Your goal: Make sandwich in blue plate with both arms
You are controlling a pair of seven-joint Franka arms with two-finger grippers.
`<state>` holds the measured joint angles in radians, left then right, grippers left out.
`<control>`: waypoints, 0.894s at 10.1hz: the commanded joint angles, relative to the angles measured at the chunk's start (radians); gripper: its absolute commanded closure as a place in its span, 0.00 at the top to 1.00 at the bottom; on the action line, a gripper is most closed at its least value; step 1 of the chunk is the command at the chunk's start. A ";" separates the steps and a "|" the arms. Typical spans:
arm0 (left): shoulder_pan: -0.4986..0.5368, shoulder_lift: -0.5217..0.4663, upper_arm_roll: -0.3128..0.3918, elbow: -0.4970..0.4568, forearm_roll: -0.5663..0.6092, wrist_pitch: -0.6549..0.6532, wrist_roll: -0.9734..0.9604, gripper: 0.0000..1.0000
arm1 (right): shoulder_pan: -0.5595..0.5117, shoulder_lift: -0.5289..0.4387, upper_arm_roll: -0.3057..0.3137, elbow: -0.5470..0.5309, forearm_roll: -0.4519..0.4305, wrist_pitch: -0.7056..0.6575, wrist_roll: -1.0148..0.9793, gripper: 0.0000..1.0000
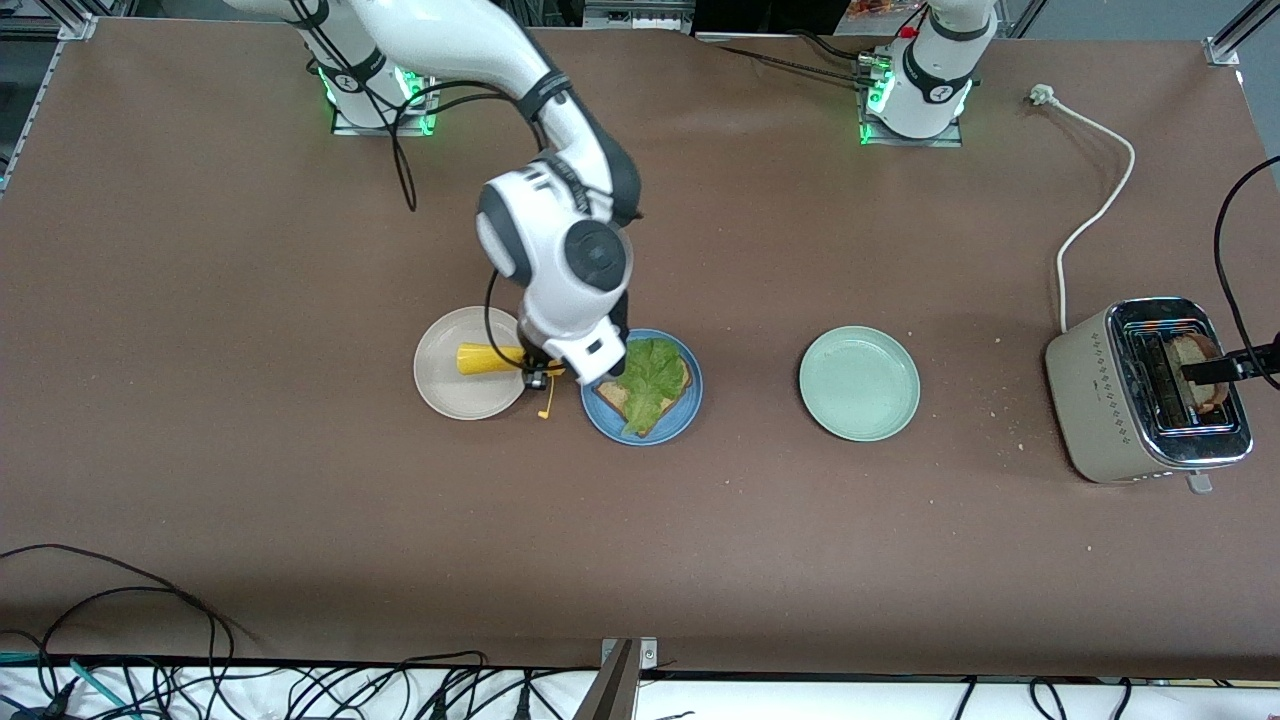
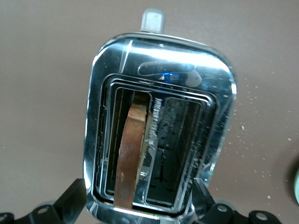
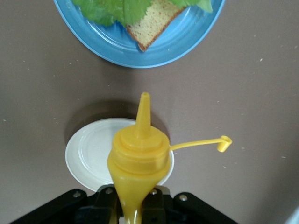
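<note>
My left gripper is to grab the bread slice by its exposed crust edge (image 1: 1195, 349) next, so that the slice can top the lettuce in the blue plate (image 1: 690, 402).
The blue plate (image 1: 690, 402) holds one brown bread slice (image 1: 612, 398) with a green lettuce leaf (image 1: 647, 375) on top; it also shows in the right wrist view (image 3: 187, 44). My right gripper (image 1: 537, 372) is shut on a yellow squeeze bottle (image 3: 140, 156), cap open on its tether (image 3: 220, 143), over the beige plate's (image 1: 450, 398) edge beside the blue plate. A second bread slice (image 2: 131, 154) stands in a slot of the toaster (image 2: 217, 112). My left gripper (image 2: 138, 205) is open over the toaster, one finger (image 2: 70, 200) on each side of the slice.
A pale mint-green plate (image 1: 858, 383) lies between the blue plate and the toaster (image 1: 1100, 400), which stands at the left arm's end of the table. The toaster's white cord (image 1: 1095, 215) runs toward the robots' side. Crumbs lie near the toaster.
</note>
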<state>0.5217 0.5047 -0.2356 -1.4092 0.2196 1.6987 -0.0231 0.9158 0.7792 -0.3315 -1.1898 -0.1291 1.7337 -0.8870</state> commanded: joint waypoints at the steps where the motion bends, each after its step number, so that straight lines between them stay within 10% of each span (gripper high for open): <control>1: 0.027 0.046 -0.011 0.007 0.024 0.012 0.025 0.95 | 0.083 0.038 -0.017 0.018 -0.183 -0.009 0.025 0.14; 3: 0.029 0.058 -0.013 0.007 0.024 0.012 0.026 0.76 | 0.138 0.061 -0.017 0.019 -0.314 -0.014 0.025 0.13; 6: 0.027 0.063 -0.011 0.009 0.026 0.004 0.026 0.00 | 0.155 0.069 -0.023 0.019 -0.345 -0.049 0.026 0.12; 9: 0.029 0.066 -0.011 0.019 0.027 -0.001 0.069 0.00 | 0.131 0.046 -0.027 0.019 -0.289 -0.051 0.002 0.12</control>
<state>0.5448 0.5659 -0.2369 -1.4092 0.2219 1.7089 0.0040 1.0632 0.8416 -0.3495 -1.1893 -0.4528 1.7068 -0.8633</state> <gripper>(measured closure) 0.753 0.872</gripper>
